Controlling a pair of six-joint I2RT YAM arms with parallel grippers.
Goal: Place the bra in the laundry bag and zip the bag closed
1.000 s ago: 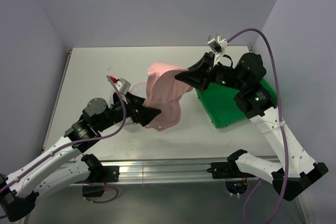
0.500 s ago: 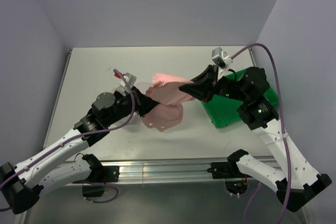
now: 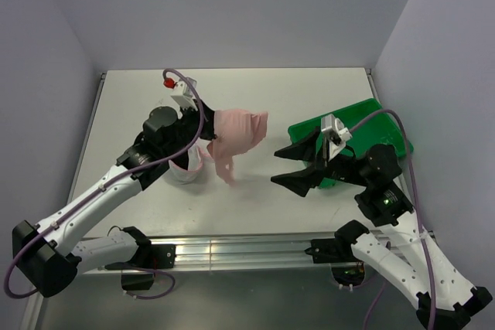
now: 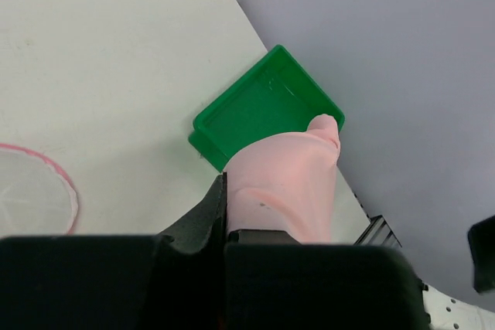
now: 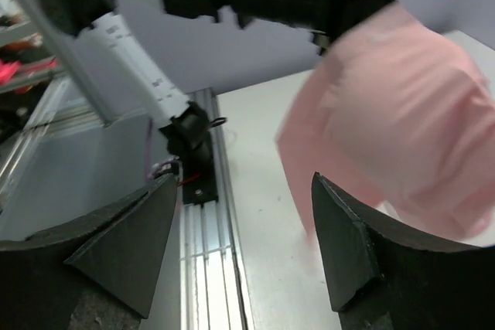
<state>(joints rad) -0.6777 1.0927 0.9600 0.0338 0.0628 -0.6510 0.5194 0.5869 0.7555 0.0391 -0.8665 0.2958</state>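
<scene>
My right gripper grabs the bra's loose end (image 3: 259, 124) next, opposite my left gripper, so the bra's other end enters the laundry bag (image 3: 184, 175) first.
The pale pink bra (image 3: 236, 133) hangs above the table with my left gripper (image 3: 204, 134) shut on its left end. In the left wrist view the bra (image 4: 286, 179) droops forward from the closed jaws of the left gripper (image 4: 225, 218). The laundry bag (image 3: 184, 175), white mesh with a pink rim, lies under the left arm and is partly hidden; its rim (image 4: 62, 183) shows at the left of the wrist view. My right gripper (image 3: 283, 166) stands open and empty to the right of the bra. From the right wrist, the bra (image 5: 394, 113) is a blur ahead of the right gripper (image 5: 244, 226).
A green plastic tray (image 3: 387, 125) sits at the table's right edge behind the right arm, and shows as the green tray (image 4: 267, 110) from the left wrist. The metal rail (image 3: 247, 249) runs along the table's near edge. Walls close in on three sides.
My left gripper closed on the bra and moved slightly toward the far side. My right gripper opened, let go of the bra and pulled back toward the near right.
</scene>
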